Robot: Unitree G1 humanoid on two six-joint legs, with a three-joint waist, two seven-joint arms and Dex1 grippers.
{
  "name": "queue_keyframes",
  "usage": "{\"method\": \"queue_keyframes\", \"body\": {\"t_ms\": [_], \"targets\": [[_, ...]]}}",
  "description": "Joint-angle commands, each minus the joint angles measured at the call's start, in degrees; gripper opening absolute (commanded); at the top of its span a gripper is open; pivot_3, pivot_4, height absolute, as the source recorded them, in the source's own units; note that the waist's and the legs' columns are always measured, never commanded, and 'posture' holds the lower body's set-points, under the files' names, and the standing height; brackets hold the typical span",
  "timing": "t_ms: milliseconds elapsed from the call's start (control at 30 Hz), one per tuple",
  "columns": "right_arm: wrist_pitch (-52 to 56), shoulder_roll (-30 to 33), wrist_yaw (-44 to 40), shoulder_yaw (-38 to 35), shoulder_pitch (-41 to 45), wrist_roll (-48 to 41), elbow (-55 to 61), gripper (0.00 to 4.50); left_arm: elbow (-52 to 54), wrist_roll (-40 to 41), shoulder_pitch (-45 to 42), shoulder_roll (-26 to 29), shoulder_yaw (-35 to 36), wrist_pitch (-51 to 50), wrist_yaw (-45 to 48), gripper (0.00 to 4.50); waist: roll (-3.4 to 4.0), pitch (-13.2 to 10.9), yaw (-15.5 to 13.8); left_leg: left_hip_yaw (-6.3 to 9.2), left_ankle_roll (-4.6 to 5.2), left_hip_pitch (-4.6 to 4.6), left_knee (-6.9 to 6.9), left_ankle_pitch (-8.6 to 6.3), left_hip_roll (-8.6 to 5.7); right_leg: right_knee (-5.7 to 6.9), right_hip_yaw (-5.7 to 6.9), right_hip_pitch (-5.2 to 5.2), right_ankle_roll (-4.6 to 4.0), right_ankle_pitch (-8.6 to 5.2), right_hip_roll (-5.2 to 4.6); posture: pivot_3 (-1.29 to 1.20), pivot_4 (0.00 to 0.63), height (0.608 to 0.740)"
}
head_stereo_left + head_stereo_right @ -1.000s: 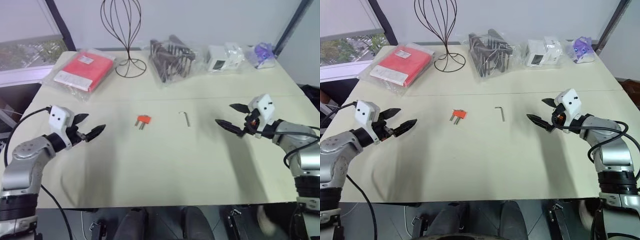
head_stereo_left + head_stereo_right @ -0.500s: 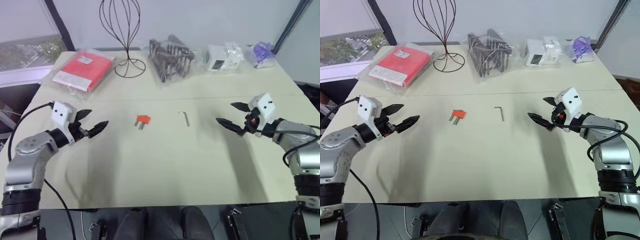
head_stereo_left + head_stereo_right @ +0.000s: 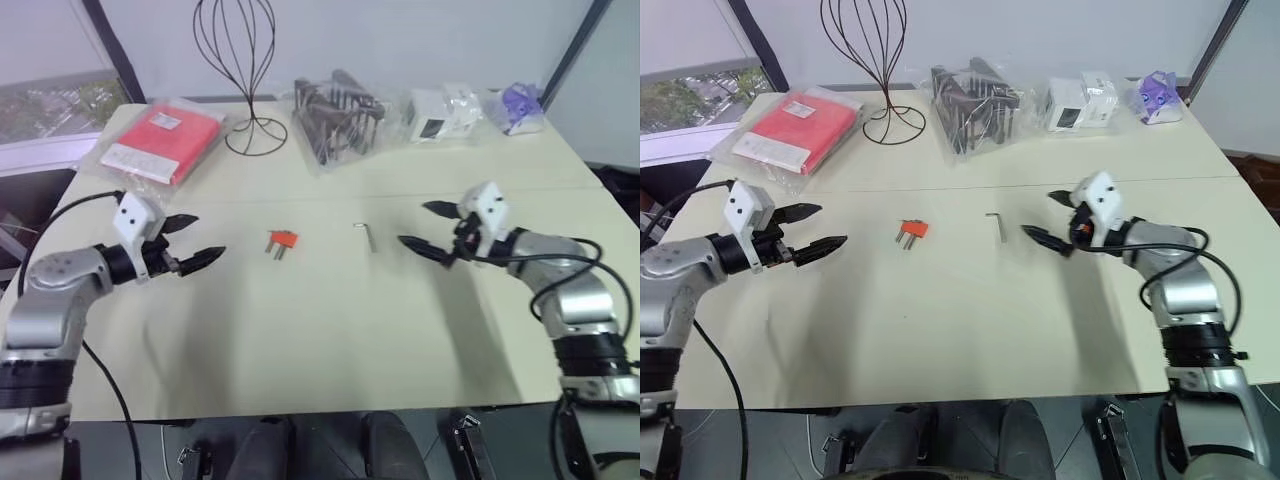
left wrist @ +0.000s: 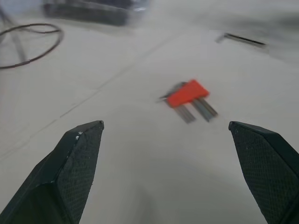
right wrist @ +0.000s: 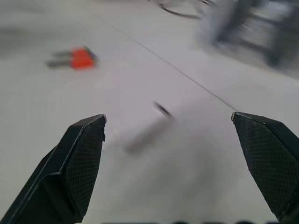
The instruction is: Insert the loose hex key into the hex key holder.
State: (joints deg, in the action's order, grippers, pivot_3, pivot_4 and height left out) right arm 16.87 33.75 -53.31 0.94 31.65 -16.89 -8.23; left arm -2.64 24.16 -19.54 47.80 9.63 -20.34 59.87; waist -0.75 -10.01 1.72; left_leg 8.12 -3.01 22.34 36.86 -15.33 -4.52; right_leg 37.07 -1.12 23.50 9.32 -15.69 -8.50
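My left gripper grabs the holder by its flat red-orange block [image 3: 286,238] next, since metal keys stick out from both sides of the hex key holder.
The loose hex key [image 3: 365,237], a thin silver L-shaped rod, lies flat near the middle of the pale table. The hex key holder [image 3: 282,241], a small red-orange block with short dark keys sticking out, lies a hand's width to its left. My right gripper [image 3: 412,223] hovers open just right of the hex key, pointing left, with nothing between its fingers. My left gripper [image 3: 210,235] is open and empty, well left of the holder and pointing at it. The left wrist view has the holder [image 4: 188,93] ahead between the spread fingers, with the hex key [image 4: 240,39] beyond it.
Along the far edge stand a wire head stand [image 3: 245,60], a red packet in clear plastic [image 3: 165,140], a bagged dark rack [image 3: 335,115], bagged white boxes [image 3: 440,110] and a purple item [image 3: 518,105]. The table's near edge [image 3: 320,410] runs just below both arms.
My right gripper has swung left, from far right to close beside the hex key. The left gripper has turned a little toward the holder. Both stay open; key and holder have not moved.
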Motion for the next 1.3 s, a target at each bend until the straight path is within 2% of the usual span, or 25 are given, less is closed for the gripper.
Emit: {"method": "queue_keyframes", "body": {"t_ms": [33,133,200,400,567,767,1167,1233,1300], "targets": [[-2.3,-4.51,-0.55,4.4,4.06,2.02,-2.6,4.5,0.78,-0.14,-1.54,3.06,-1.17,0.36,4.85,4.48,0.02,-0.02,0.28,0.01,0.0,0.0,-0.02,0.0,0.0,0.0,0.01,0.01,0.0,0.0,0.0,0.0,0.15,0.74],[-7.8,-14.99,-0.22,10.99,10.48,6.5,-14.54,4.5,2.52,1.19,-1.91,5.89,-1.15,-2.48,7.52,4.48,0.01,-0.04,0.92,0.04,-0.01,0.01,-0.04,0.01,0.0,-0.01,0.04,0.03,0.0,0.0,0.01,0.0,0.15,0.74],[-10.59,-19.01,-0.03,12.0,13.38,8.11,-21.19,4.5,3.74,1.93,-1.53,6.24,-0.33,-3.74,7.25,4.48,0.04,-0.06,1.21,0.04,-0.02,0.0,-0.08,0.01,0.04,0.05,0.03,0.09,0.0,0.0,0.05,0.0,0.15,0.74],[-19.31,-26.94,2.41,11.33,22.86,11.1,-43.15,4.5,8.23,3.6,1.62,5.13,2.71,-6.56,3.69,4.48,0.05,-0.07,1.19,0.06,-0.52,0.03,-0.36,0.3,0.03,0.04,0.01,0.26,-0.01,0.01,0.01,0.0,0.15,0.74],[-24.37,-29.93,4.38,9.09,29.17,12.72,-57.3,4.5,13.24,5.31,5.59,3.37,4.8,-9.08,-0.08,4.48,0.05,-0.06,2.09,0.09,-0.76,0.03,-0.66,0.44,0.11,0.14,0.0,0.49,-0.1,0.06,0.09,0.0,0.15,0.74],[-26.77,-31.67,4.4,8.41,30.99,15.62,-62.86,4.5,16.23,6.26,8.49,2.26,6.26,-10.46,-3.12,4.48,0.06,-0.07,2.64,0.04,-0.79,0.03,-0.77,0.46,0.29,0.14,-0.13,0.62,-0.2,0.11,0.31,0.0,0.15,0.74],[-29.13,-35.85,8.8,8.87,32.32,21.87,-66.1,4.5,18.2,7.29,10.37,0.86,6.59,-11.23,-6.35,4.48,0.07,-0.05,2.83,0.03,-0.85,0.03,-0.8,0.49,0.51,0.15,-0.22,0.74,-0.37,0.21,0.6,0.0,0.15,0.74],[-29.58,-36.31,9.42,9.28,32.23,23.2,-66.43,3.96,18.22,7.36,10.28,0.79,6.49,-11.4,-6.55,4.5,0.07,-0.05,2.83,0.03,-0.85,0.03,-0.8,0.49,0.51,0.15,-0.22,0.74,-0.37,0.21,0.6,0.0,0.15,0.74],[-29.96,-36.7,9.89,9.71,32.04,24.37,-66.67,3.15,18.26,7.35,10.29,0.64,6.46,-11.47,-6.82,4.5,0.08,-0.05,2.85,0.02,-0.85,0.03,-0.8,0.49,0.51,0.15,-0.23,0.74,-0.37,0.21,0.6,0.0,0.15,0.74]]}}
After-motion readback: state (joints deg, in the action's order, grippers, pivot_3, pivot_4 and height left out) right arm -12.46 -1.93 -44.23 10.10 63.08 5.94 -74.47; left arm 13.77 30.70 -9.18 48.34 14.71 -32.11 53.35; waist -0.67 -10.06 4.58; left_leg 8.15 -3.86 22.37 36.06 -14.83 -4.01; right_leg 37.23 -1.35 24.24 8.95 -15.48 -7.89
